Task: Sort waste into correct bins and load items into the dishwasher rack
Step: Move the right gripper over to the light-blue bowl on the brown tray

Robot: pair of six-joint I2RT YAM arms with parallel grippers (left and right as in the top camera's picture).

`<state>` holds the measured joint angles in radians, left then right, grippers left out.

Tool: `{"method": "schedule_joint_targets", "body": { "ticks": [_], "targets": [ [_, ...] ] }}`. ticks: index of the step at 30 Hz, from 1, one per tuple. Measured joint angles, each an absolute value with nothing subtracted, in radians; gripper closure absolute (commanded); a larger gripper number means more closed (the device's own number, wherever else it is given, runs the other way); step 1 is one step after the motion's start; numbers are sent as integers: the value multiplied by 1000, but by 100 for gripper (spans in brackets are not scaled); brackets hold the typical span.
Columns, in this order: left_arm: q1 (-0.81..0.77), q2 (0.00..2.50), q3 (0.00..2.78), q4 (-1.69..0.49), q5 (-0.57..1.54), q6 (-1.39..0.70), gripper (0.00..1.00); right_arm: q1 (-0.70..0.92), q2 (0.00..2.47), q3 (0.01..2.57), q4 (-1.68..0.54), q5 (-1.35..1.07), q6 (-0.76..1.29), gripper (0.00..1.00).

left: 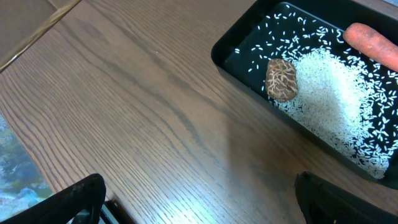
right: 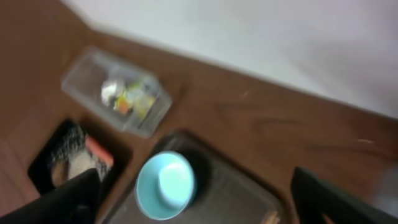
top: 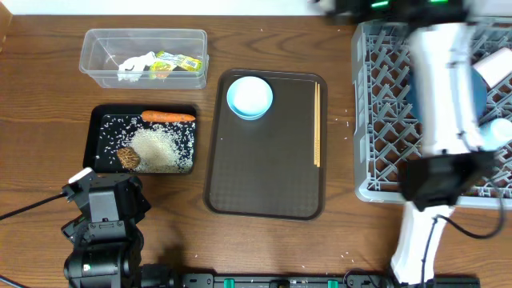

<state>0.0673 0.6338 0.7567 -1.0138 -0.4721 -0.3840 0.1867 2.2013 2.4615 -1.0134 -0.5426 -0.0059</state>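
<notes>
The right gripper grabs the small light blue bowl by its rim [top: 270, 97] [right: 193, 185] next, which leaves the bowl's base free to settle into the rack.
The black tray [top: 99, 132] holds an orange carrot [top: 168, 117], white rice [top: 160, 146] and a brown lump [top: 129, 158]. The clear tub [top: 96, 56] holds crumpled paper [top: 136, 66] and yellow-green wrappers [top: 178, 62]. A light blue bowl [top: 250, 97] and chopsticks [top: 317, 124] lie on the brown serving tray [top: 268, 176]. My left gripper [left: 199, 199] is open and empty over bare table near the lump [left: 282, 79]. My right gripper [right: 196, 193] is open and empty, high above the bowl [right: 165, 185]. In the overhead view its fingers are hidden.
The grey rack [top: 384, 120] stands at the right, with my right arm stretched over it. A white cup [top: 494, 64], a light blue cup [top: 500, 132] and a dark blue dish [top: 480, 92] show partly in it. The right wrist view is blurred.
</notes>
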Motion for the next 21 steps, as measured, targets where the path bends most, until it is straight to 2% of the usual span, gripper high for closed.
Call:
{"method": "schedule_joint_targets", "body": {
  "ticks": [4, 8, 15, 18, 21],
  "targets": [
    [67, 634, 757, -1014, -472, -384, 2, 377, 2265, 2461, -1034, -393, -86, 1],
    [67, 634, 757, -1013, -472, -384, 2, 554, 2365, 2461, -1035, -219, -136, 1],
    [67, 634, 757, -1014, -472, -384, 2, 723, 2512, 2458, -1051, -6, -165, 3],
    [67, 634, 757, -1014, -472, -384, 2, 751, 2527, 2453, -1067, 52, -170, 11],
    [67, 634, 757, -1014, -472, -384, 2, 762, 2526, 2453, -1075, 98, -171, 35]
  ]
}}
